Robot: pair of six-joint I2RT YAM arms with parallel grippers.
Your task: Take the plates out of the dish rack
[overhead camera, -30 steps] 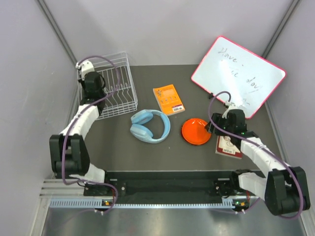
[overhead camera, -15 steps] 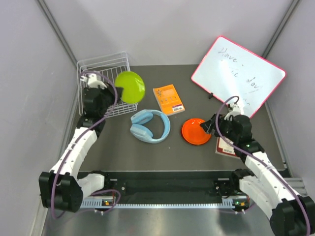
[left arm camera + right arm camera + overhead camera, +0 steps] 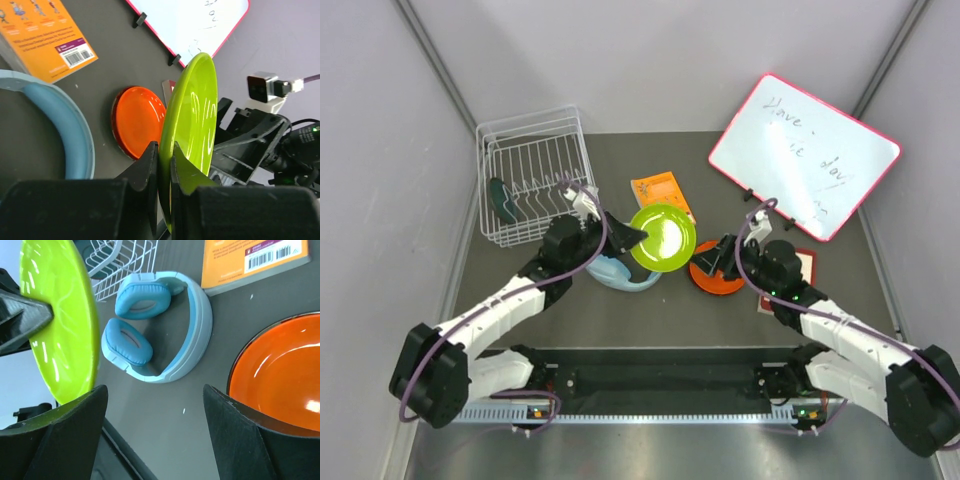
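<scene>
I need to stack the yellow-green plate with the orange plate, so next I need to grab the yellow-green plate with my right gripper by its free rim.
My left gripper is shut on the rim of the yellow-green plate, which it holds above the table between the headphones and the orange plate. In the left wrist view both fingers pinch the green plate, with the orange plate lying flat behind it. My right gripper hovers open over the orange plate's left side; nothing is between its fingers. The orange plate and the green plate flank them. The white wire dish rack at back left holds a teal-blue plate upright.
Light blue headphones lie partly under my left wrist. An orange book lies behind the green plate. A pink-framed whiteboard leans at back right. A flat red-and-white thing lies by my right arm. Grey walls close in on both sides.
My left arm has lifted the yellow-green plate out of the dish rack and carried it right to the table's middle. My right gripper has opened wider and swung left over the orange plate.
</scene>
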